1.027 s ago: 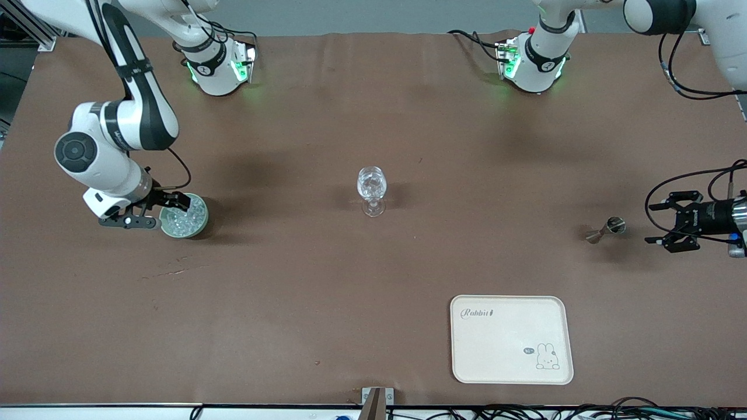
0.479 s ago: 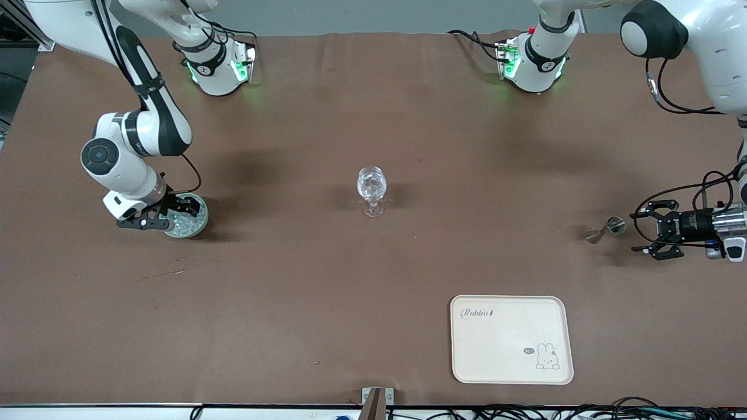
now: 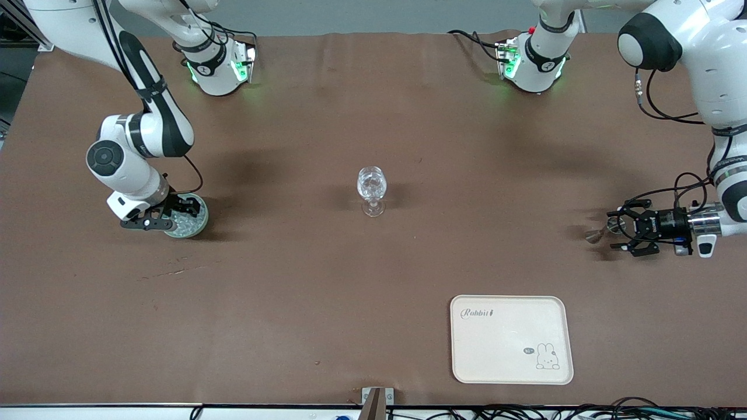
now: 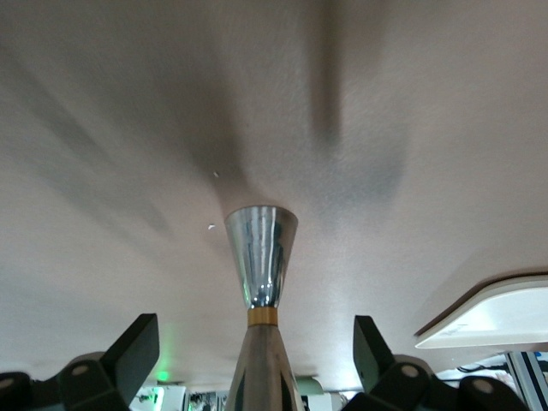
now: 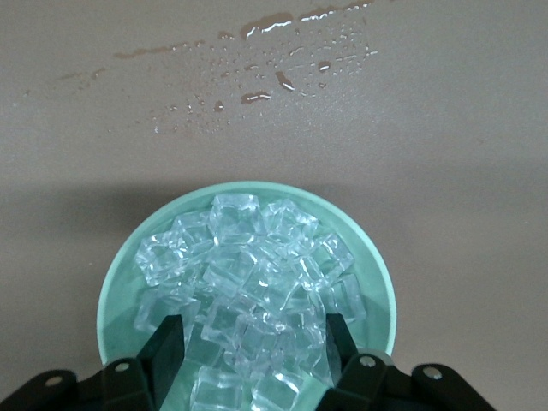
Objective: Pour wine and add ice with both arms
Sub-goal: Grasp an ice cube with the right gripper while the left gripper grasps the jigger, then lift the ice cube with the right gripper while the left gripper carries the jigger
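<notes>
My left gripper picks up the metal jigger by its gold-banded middle next, to pour wine into the stemmed glass.
A clear stemmed wine glass stands upright at the table's middle. A pale green bowl heaped with clear ice cubes sits toward the right arm's end. My right gripper is open, its fingers down among the cubes inside the bowl's rim, closed on nothing. A metal jigger with a gold band stands upright toward the left arm's end. My left gripper is open, one finger on each side of the jigger, not touching it.
A cream tray with a rabbit drawing lies nearer the front camera than the jigger; its corner shows in the left wrist view. A streak of spilled water drops lies on the brown table cover beside the bowl.
My left gripper has moved along the table toward the jigger and now straddles it. My right gripper has shifted a little over the bowl and settled into the ice.
</notes>
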Motion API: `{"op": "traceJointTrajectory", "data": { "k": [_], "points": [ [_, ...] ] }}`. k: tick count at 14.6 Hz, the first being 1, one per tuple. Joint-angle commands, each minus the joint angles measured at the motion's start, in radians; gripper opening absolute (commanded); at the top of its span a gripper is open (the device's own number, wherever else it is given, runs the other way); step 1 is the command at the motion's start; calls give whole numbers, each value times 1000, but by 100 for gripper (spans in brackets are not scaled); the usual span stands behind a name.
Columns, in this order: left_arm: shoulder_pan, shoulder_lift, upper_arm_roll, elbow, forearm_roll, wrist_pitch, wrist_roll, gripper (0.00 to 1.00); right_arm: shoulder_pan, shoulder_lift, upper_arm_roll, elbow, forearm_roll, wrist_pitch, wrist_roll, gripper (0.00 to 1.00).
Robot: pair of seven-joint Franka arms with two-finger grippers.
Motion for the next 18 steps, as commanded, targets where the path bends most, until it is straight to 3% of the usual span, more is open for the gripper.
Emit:
{"op": "traceJointTrajectory", "data": {
  "k": [1,3,5,6,10,12,14,18],
  "points": [
    [-2,14,8,-15,-60,-15,2,100,-10,-6,2,-18,-27,20,11,66],
    [-7,16,8,-35,-91,-15,0,88,-10,-3,2,-18,-27,20,11,62],
    [-2,14,8,-35,-91,-16,2,85,-10,-3,2,-16,-27,20,11,59],
    [-2,14,8,-38,-92,-16,2,79,-12,0,1,-16,-29,23,11,58],
    [7,13,7,-52,-108,-23,9,34,-12,3,1,-16,-29,23,11,58],
    [9,10,8,-56,-125,-39,14,0,-13,3,-2,-16,-29,23,11,55],
    [9,6,10,-55,-134,-56,16,0,-13,3,-2,-16,-29,20,11,46],
    [9,-9,16,-52,-134,-84,-12,0,-15,3,-2,-9,-27,8,32,8]
  ]
}}
